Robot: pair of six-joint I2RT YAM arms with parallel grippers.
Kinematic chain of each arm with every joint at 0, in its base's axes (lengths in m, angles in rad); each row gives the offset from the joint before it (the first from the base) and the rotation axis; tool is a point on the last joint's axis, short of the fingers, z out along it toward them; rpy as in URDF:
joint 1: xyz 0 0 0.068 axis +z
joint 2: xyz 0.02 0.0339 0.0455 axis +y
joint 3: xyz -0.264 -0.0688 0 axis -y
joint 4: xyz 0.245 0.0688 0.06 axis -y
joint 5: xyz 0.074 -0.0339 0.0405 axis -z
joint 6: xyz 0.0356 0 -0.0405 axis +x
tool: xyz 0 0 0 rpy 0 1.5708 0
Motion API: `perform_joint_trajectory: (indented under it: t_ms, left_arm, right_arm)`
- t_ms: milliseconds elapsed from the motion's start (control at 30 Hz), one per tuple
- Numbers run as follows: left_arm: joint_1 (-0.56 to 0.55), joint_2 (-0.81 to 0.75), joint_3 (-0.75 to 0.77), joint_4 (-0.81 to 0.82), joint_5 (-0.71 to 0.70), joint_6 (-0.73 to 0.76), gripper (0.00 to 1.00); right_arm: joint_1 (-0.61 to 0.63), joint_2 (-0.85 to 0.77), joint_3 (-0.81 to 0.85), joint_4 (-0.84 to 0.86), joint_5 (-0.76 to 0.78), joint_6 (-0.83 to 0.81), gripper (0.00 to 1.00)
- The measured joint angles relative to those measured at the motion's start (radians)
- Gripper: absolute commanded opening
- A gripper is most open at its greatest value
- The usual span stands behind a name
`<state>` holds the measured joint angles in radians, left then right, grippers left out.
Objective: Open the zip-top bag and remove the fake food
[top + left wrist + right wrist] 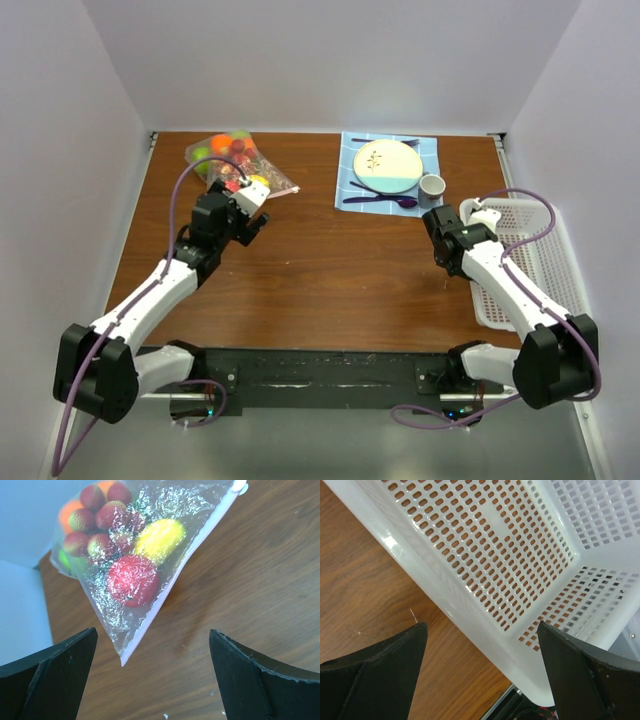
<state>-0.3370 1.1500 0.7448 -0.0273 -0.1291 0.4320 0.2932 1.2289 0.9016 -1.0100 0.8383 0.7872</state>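
The robot's right gripper should grab the white basket's rim on the side facing the table's middle. Then it draws the basket, with its top free, beside the zip-top bag point(243, 162).
The clear zip-top bag point(243, 162) lies shut at the back left of the table. It holds the fake food: a red round fruit point(132, 580), a yellow lemon point(160, 539), red strawberries point(107, 517), an orange point(67, 512) and a green one point(65, 560). The bag's white zip strip point(192, 550) runs to a slider point(240, 487). My left gripper point(250, 205) is open and empty just in front of the bag's near corner point(124, 661), apart from it. My right gripper point(468, 215) is open and empty over the basket's edge, far from the bag.
A white perforated basket point(530, 260) stands at the right edge, and its rim point(470, 605) lies under my right gripper point(482, 625). A plate point(388, 165), cup point(432, 186) and purple cutlery point(380, 200) sit on a blue mat at the back centre. White walls enclose the table.
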Motion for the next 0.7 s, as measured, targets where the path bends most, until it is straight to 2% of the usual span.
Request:
perform_joint_trajectory:
  t_ms: [167, 333, 533, 633, 700]
  left_arm:
    - [-0.029, 0.011, -0.089, 0.148, -0.06, 0.089, 1.0]
    - [-0.036, 0.117, -0.095, 0.306, -0.117, 0.166, 1.0]
    - [-0.037, 0.266, -0.095, 0.47, -0.198, 0.247, 1.0]
    - [-0.037, 0.301, -0.095, 0.542, -0.225, 0.29, 1.0]
    - [-0.037, 0.321, -0.095, 0.592, -0.247, 0.318, 1.0]
  right_arm:
    - [-0.014, 0.021, 0.01, 0.005, -0.004, 0.002, 0.96]
    - [-0.033, 0.043, 0.011, 0.012, -0.026, -0.001, 0.91]
    - [-0.045, 0.094, 0.01, 0.05, -0.116, -0.018, 0.7]
    - [-0.045, 0.084, -0.002, 0.074, -0.145, -0.029, 0.6]
    - [-0.045, 0.059, -0.024, 0.092, -0.167, -0.034, 0.5]
